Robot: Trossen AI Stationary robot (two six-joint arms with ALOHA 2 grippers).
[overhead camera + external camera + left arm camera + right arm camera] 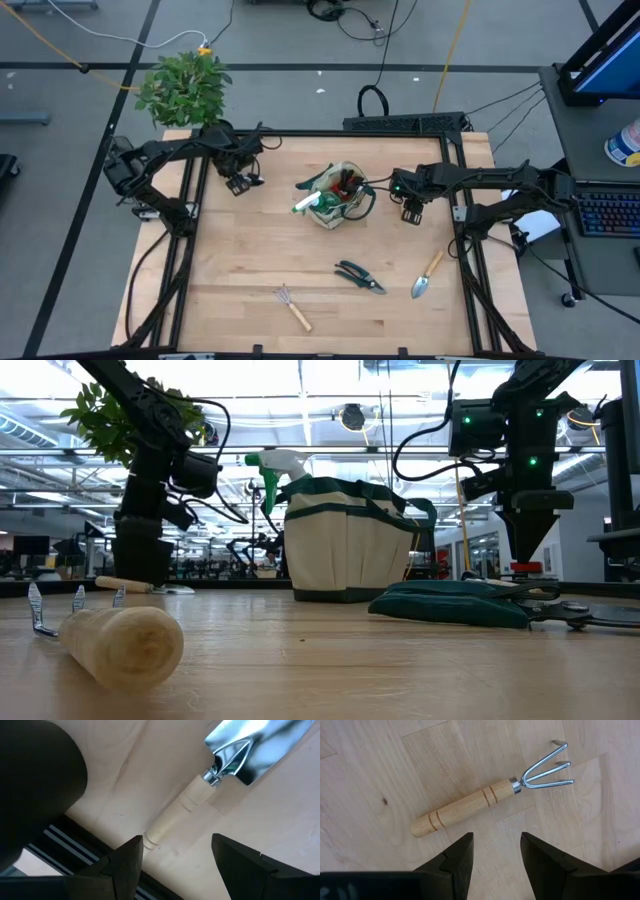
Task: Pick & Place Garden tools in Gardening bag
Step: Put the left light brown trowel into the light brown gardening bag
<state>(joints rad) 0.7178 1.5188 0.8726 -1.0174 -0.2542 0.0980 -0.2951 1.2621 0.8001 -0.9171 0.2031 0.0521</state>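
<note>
The robot should next grab the silver trowel by its wooden handle (172, 817) with the left gripper, to put the trowel in the gardening bag.
The beige gardening bag (335, 197) with green trim stands at the table's middle and holds a green-white sprayer (306, 203) and other tools. My left gripper (238, 183) is open to the bag's left, above a wooden-handled silver trowel (200, 795) that lies flat on the table. My right gripper (410, 212) is open to the bag's right, above a wooden-handled rake (470, 807) that lies flat. Its fingers (455, 857) stand clear of the handle. Near the front edge lie a second rake (292, 307), dark shears (358, 277) and a second trowel (428, 275).
A leafy potted plant (185, 88) stands at the table's far left corner, behind my left arm. The black frame rails (195, 230) run along both sides. Bare wood lies between the bag and the front tools.
</note>
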